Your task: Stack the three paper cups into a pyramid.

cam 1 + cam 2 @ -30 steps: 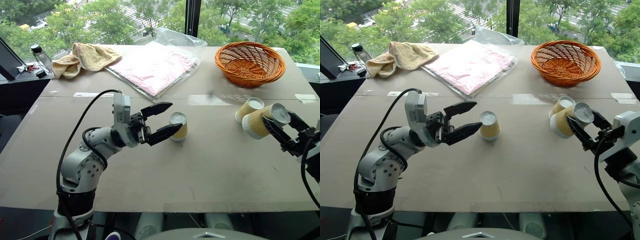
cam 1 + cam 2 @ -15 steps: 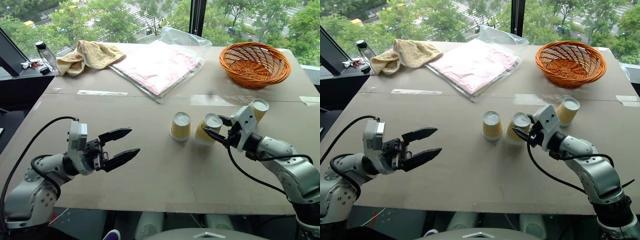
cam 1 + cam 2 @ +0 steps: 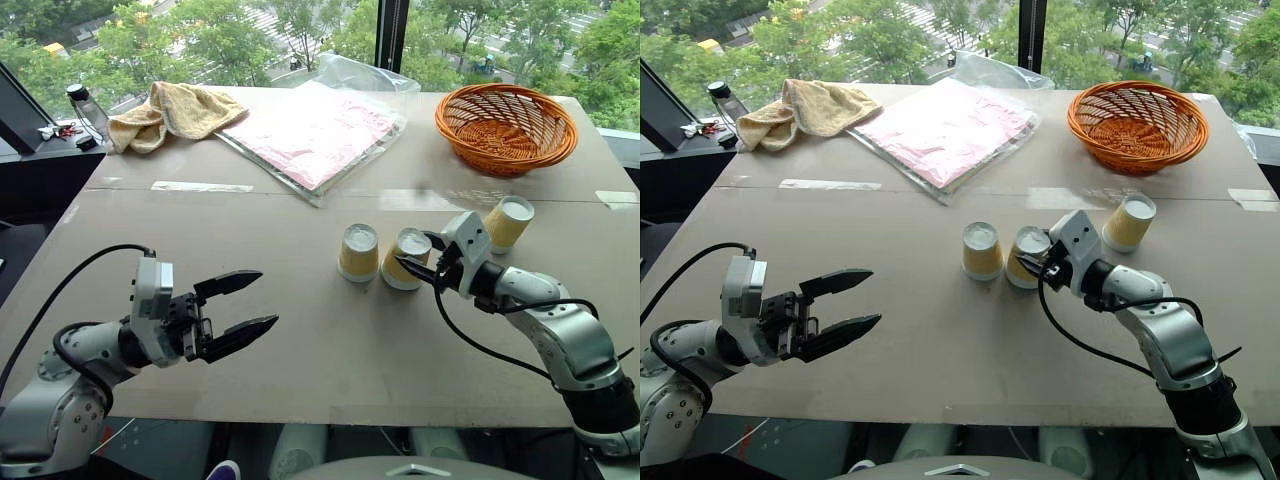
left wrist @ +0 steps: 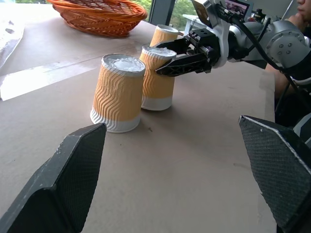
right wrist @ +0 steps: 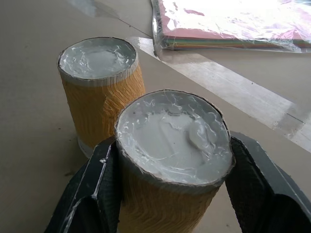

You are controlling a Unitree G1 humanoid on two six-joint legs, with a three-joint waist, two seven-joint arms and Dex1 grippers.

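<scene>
I should let go of the yellow cup with my right gripper, because the cup's lower rim rests on the brown table close beside the free cup and the held cup would stand.
Three yellow ribbed paper cups stand upside down on the brown table. One cup point(image 3: 358, 252) stands free in the middle. A second cup point(image 3: 398, 264) stands close beside it on its right, and my right gripper point(image 3: 418, 256) is shut on its upper part, one finger point(image 5: 92, 189) on each side. The third cup point(image 3: 508, 222) stands apart, further right near the basket. My left gripper point(image 3: 266, 298) hovers open and holds nothing, well to the near left of the cups. No cup rests on top of another.
An orange wicker basket point(image 3: 505, 125) sits at the far right. At the far middle lie pink sheets in a plastic sleeve point(image 3: 310, 130). A yellow towel point(image 3: 170, 110) and a bottle point(image 3: 82, 108) are at the far left. The table's near edge runs just below both arms.
My right gripper carried its cup left and down, from the air at the right to beside the middle cup. My left gripper drew back from that cup toward the near left.
</scene>
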